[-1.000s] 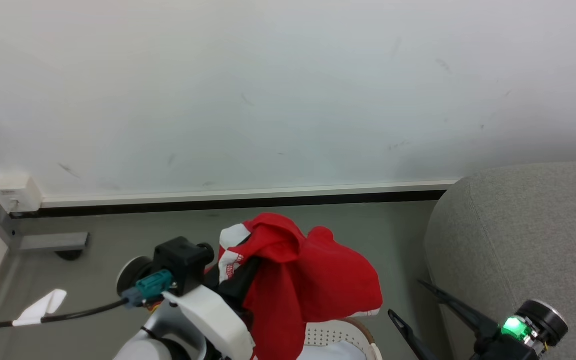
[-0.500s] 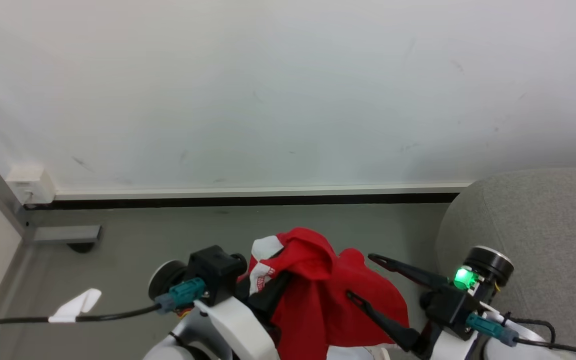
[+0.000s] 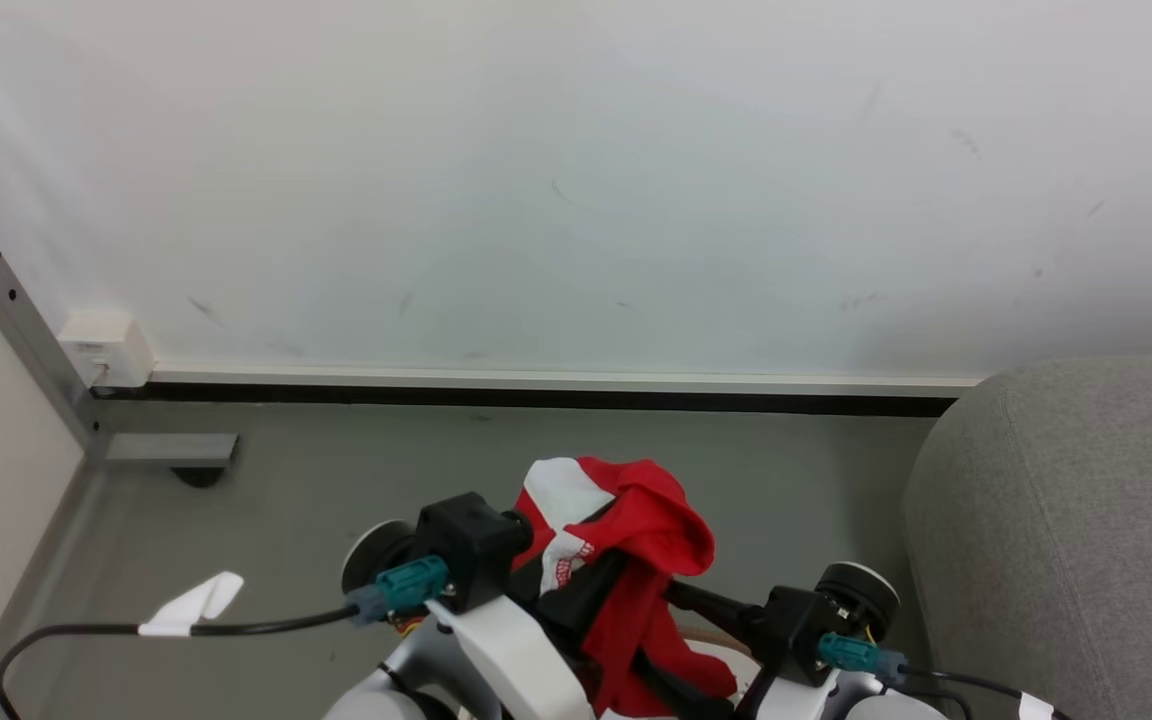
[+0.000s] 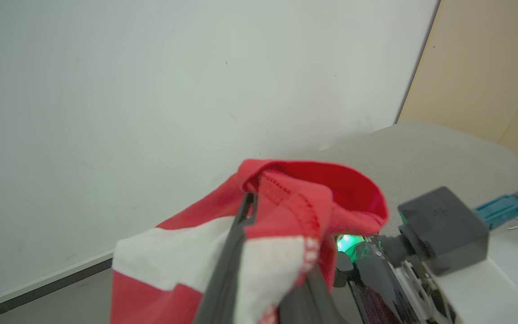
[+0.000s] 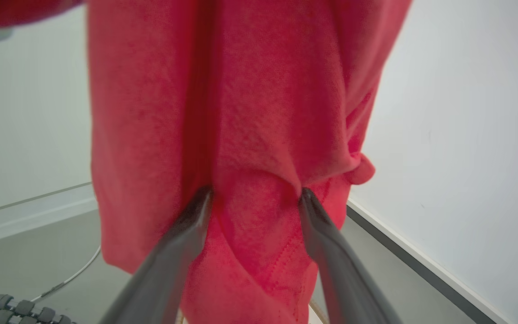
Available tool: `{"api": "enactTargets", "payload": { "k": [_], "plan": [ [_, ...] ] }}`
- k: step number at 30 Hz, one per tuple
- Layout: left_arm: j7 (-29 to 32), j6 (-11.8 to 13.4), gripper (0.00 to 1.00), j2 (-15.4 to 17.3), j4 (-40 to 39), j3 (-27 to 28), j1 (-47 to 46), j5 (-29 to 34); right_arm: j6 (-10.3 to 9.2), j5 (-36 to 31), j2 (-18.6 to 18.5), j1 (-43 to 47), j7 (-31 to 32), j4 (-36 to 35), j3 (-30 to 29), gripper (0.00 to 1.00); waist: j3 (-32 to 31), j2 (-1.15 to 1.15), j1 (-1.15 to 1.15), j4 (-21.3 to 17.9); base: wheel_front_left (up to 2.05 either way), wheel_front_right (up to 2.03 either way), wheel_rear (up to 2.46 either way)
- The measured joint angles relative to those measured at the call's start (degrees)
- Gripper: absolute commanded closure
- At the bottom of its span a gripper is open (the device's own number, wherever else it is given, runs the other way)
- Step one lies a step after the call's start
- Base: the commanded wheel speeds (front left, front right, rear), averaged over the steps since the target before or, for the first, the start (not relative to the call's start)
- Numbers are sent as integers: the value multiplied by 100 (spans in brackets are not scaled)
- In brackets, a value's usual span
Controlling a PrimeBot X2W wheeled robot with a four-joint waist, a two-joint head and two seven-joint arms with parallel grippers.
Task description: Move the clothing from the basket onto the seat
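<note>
The right gripper grabs the loose hanging folds of the clothing next, to move it onto the seat (image 3: 1066,520).
The clothing (image 3: 636,540) is a red garment with white stripes, hanging raised from my left gripper (image 3: 591,580), which is shut on it. In the left wrist view a dark finger (image 4: 241,225) pins the red-and-white fabric (image 4: 295,198). My right gripper (image 3: 661,640) reaches in from the right with its jaws open. In the right wrist view its fingertips (image 5: 203,195) press into the hanging red cloth (image 5: 250,112), with fabric between them. A bit of the basket (image 3: 726,662) peeks out below the cloth. The grey seat (image 3: 1066,520) stands at the right.
A white wall with a dark baseboard (image 3: 536,398) runs behind. A metal post (image 3: 26,330) and a white box (image 3: 106,345) stand at the left. A black cable with a white tag (image 3: 186,605) lies over the grey floor.
The head camera has shifted. My right gripper swung left from beside the seat to the hanging garment, and its open fingers now press into the cloth. The left gripper keeps its hold.
</note>
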Motion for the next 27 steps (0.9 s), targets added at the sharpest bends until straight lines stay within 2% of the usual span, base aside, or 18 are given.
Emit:
{"api": "enactTargets", "payload": {
  "k": [1,2,3,15,16,18,20,21,22,23,27],
  "plan": [
    [-2,-10,100,0,4,-1,-1,-18,0,57,34,-19,-4,26,74,65,4,0,0,4,0,0,0],
    [-4,-14,100,2,7,0,-1,-40,0,116,60,-46,-8,42,102,92,8,0,0,5,0,0,0],
    [-5,-15,100,2,7,5,0,-56,0,166,80,-74,-22,38,108,100,13,0,0,4,0,0,0],
    [-109,113,100,130,90,118,70,-99,0,197,-19,133,-32,-356,-838,100,78,0,0,-131,0,0,0],
    [-127,119,86,147,111,122,93,-88,0,177,-33,175,-32,-391,-927,100,85,0,0,-151,0,0,0],
    [-166,154,77,162,163,134,121,-82,0,142,-53,261,-32,-470,-1082,100,102,0,0,-190,0,0,0],
    [-210,171,63,157,196,123,147,-82,0,64,-77,332,-32,-538,-1269,100,119,0,0,-229,0,0,0],
    [-235,193,39,149,213,122,159,-82,0,-3,-92,346,-32,-564,-1356,100,126,0,0,-252,0,0,0],
    [-269,197,7,142,235,129,174,-80,0,-49,-104,367,-33,-582,-1436,100,132,0,0,-276,0,0,0],
    [-318,209,0,138,268,121,192,-66,0,-67,-116,408,-34,-598,-1512,100,139,0,0,-299,0,0,0],
    [-477,263,0,108,448,93,213,54,0,-149,-196,556,-34,-690,-1807,100,156,0,0,-390,0,0,0]
  ]
}}
